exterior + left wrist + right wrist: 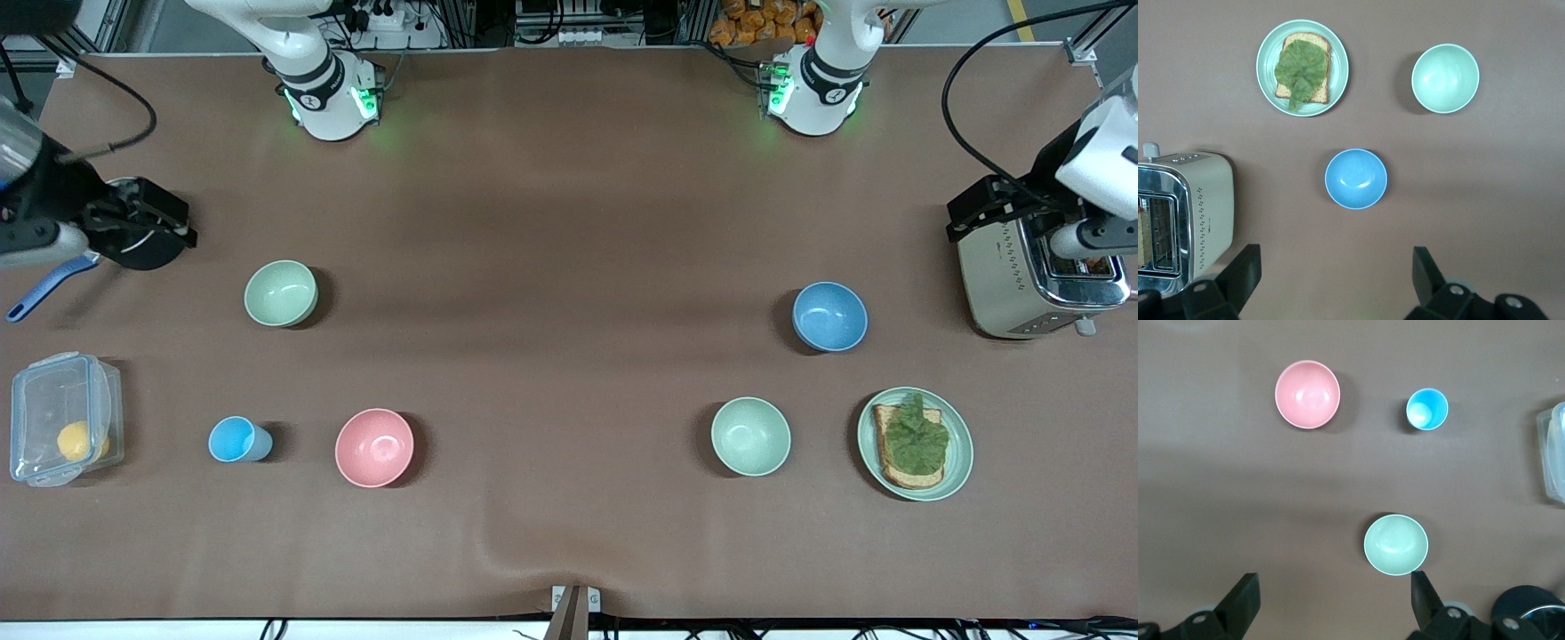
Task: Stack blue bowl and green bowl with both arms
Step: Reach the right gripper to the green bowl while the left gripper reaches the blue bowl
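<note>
My left gripper needs to grab the blue bowl by its rim (829, 283) next. Then the blue bowl can be stacked with the green bowl (281, 293).
The blue bowl (829, 316) stands upright toward the left arm's end of the table, beside the toaster; the left wrist view shows the blue bowl (1356, 179) on bare table. My left gripper (1336, 267) hangs high above the table near it, open and empty. The green bowl (281, 293) sits upright toward the right arm's end. In the right wrist view the green bowl (1396, 545) shows close by one fingertip (1421, 583). High above the table, my right gripper (1335, 587) is open and holds nothing.
A paler mint bowl (750, 436) and a plate (960, 449) with toast and lettuce lie nearer the front camera than the blue bowl. A toaster (1022, 284), pink bowl (374, 447), light-blue cup (236, 440), lidded clear box (60, 418) and blue-handled pan (53, 284) also stand here.
</note>
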Robot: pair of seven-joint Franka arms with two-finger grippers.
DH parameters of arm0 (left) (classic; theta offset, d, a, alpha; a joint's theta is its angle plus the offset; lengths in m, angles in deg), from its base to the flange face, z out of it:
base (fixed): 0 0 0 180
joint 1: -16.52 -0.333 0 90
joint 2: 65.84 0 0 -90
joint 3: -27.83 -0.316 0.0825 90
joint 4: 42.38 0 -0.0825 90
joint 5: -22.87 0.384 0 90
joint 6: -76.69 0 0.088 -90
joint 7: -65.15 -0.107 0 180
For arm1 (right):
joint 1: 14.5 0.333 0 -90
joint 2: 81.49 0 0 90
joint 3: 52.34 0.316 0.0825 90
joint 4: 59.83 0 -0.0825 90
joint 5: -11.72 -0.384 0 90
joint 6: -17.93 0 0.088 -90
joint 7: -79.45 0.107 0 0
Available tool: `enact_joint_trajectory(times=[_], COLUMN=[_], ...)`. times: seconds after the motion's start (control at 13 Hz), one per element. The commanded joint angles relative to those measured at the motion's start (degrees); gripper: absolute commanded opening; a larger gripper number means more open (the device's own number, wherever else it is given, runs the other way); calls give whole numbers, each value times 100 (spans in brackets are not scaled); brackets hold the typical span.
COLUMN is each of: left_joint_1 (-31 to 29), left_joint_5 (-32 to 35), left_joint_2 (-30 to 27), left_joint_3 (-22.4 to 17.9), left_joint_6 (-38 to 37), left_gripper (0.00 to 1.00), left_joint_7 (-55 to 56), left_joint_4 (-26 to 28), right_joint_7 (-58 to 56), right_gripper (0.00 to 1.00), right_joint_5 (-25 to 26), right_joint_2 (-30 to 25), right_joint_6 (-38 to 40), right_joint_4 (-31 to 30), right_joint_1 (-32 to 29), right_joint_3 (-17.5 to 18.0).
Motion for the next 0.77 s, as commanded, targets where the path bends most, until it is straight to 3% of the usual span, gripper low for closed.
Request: enact_joint_trajectory(times=[0.0, 0.15, 0.38, 0.54, 0.69], left_joint_1=[48, 40, -205, -548, -585], left_joint_5=[48, 295, 461, 594, 594], left_joint_2=[545, 1100, 1155, 1286, 1470], left_joint_3=[22, 49, 40, 49, 49], left_joint_6=[18, 472, 2332, 3467, 3578], left_gripper=[100, 100, 100, 100, 100], left_joint_7=[-121, -130, -121, -130, -139], left_joint_4=[7, 251, 1856, 2588, 2740], right_joint_7=[17, -35, -80, -106, -106], right_gripper=[100, 100, 100, 100, 100], right_joint_5=[5, 110, 313, 313, 313], right_joint_2=[523, 692, 1044, 992, 930], right_joint_6=[318, 557, 795, 428, 41], right_joint_4=[79, 71, -78, -472, -842], right_joint_1=[-60, -121, -226, -375, -420], right_joint_3=[-12, -38, -47, -38, -38])
